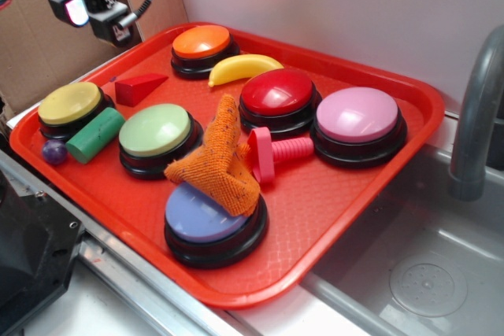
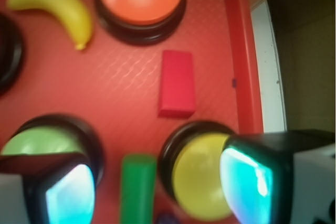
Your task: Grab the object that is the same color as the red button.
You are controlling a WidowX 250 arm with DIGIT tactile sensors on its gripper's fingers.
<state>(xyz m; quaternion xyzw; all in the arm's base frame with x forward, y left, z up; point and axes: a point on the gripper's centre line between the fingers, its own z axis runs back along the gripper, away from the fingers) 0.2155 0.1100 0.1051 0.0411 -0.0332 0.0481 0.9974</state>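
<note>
My gripper grabs the wedge block by the flat facing sides near its tall end [image 1: 127,94] next, because the block's top slopes down to a thin edge [image 1: 150,80].
The dark red wedge block [image 1: 140,86] lies on the red tray [image 1: 354,194] at the back left, between the yellow and orange buttons; in the wrist view it [image 2: 177,83] sits mid-frame. The glossy red button [image 1: 277,94] on its black base stands mid-tray. My gripper [image 1: 83,5] hangs high above the tray's back left corner, well above the wedge. In the wrist view my gripper [image 2: 160,187] is open and empty, its fingers [image 2: 252,179] wide apart over the green cylinder and yellow button.
Orange button [image 1: 201,43], yellow button [image 1: 71,105], green button [image 1: 155,131], pink button [image 1: 357,116] and blue button [image 1: 203,214] fill the tray. An orange cloth [image 1: 218,159], a pinkish screw toy [image 1: 276,153], a banana [image 1: 242,68], a green cylinder [image 1: 96,135] and a purple ball [image 1: 54,152] lie among them. A sink [image 1: 441,265] is at right.
</note>
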